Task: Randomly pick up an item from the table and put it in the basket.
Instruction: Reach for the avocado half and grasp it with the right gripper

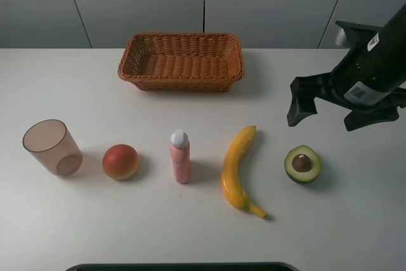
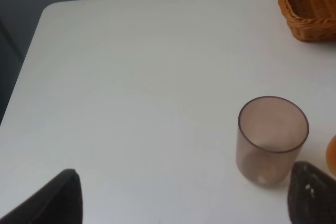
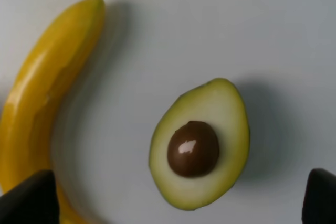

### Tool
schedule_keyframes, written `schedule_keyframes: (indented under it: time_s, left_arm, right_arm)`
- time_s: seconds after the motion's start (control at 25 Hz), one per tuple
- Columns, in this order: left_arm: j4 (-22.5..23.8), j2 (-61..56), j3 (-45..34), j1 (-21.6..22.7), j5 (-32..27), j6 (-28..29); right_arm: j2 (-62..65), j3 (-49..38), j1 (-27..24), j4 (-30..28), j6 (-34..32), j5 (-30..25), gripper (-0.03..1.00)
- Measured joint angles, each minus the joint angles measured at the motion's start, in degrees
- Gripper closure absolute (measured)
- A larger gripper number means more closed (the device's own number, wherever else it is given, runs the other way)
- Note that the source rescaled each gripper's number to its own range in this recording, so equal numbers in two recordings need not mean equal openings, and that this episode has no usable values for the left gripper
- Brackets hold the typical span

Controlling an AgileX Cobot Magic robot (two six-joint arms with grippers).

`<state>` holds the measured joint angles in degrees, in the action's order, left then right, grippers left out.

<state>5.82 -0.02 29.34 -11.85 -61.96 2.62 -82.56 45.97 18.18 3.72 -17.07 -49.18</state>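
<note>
The right gripper grips the halved avocado [image 1: 302, 164] by its green-skinned sides next, to put it in the wicker basket [image 1: 181, 84].
The halved avocado [image 1: 302, 164] lies cut face up on the white table [image 1: 63, 93] at the right, its brown pit showing. My right gripper [image 1: 322, 122] hangs open and empty above the table, just behind the avocado. In the right wrist view the avocado [image 3: 202, 142] lies between the two spread fingertips [image 3: 26, 198]. The brown wicker basket [image 1: 181, 84] stands empty at the back middle. My left gripper [image 2: 181, 208] is open and empty, high over the table near the cup; it does not show in the exterior view.
A row on the table from the left: a translucent brownish cup [image 1: 52, 147], a round red-orange fruit [image 1: 120, 162], an upright pink bottle [image 1: 180, 157] and a yellow banana [image 1: 238, 169] just left of the avocado. The cup [image 2: 271, 140] stands near the left fingertips.
</note>
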Motion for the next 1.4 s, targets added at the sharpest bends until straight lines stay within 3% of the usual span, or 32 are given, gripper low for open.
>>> schedule_keyframes:
  time_s: [0.4,1.16,1.2,1.24,1.36,1.4]
  left_arm:
    - [0.0,0.0,0.0,0.0,0.0,-0.1]
    - [0.0,0.0,0.0,0.0,0.0,-0.1]
    - [0.0,0.0,0.0,0.0,0.0,-0.1]
    - [0.0,0.0,0.0,0.0,0.0,-0.1]
    - [0.0,0.0,0.0,0.0,0.0,-0.1]
    - [0.0,0.0,0.0,0.0,0.0,-0.1]
  right_arm:
    - [-10.9,-5.8,0.0,2.1,-0.1,11.9,-0.03]
    - [-18.2,-6.1,0.0,3.1,0.3,15.3,-0.03]
    - [-18.2,-6.1,0.0,3.1,0.3,15.3,0.02]
    - [-18.2,-6.1,0.0,3.1,0.3,15.3,0.17]
    - [-18.2,-6.1,0.0,3.1,0.3,15.4,0.94]
    - [-18.2,-6.1,0.0,3.1,0.3,15.4,0.97]
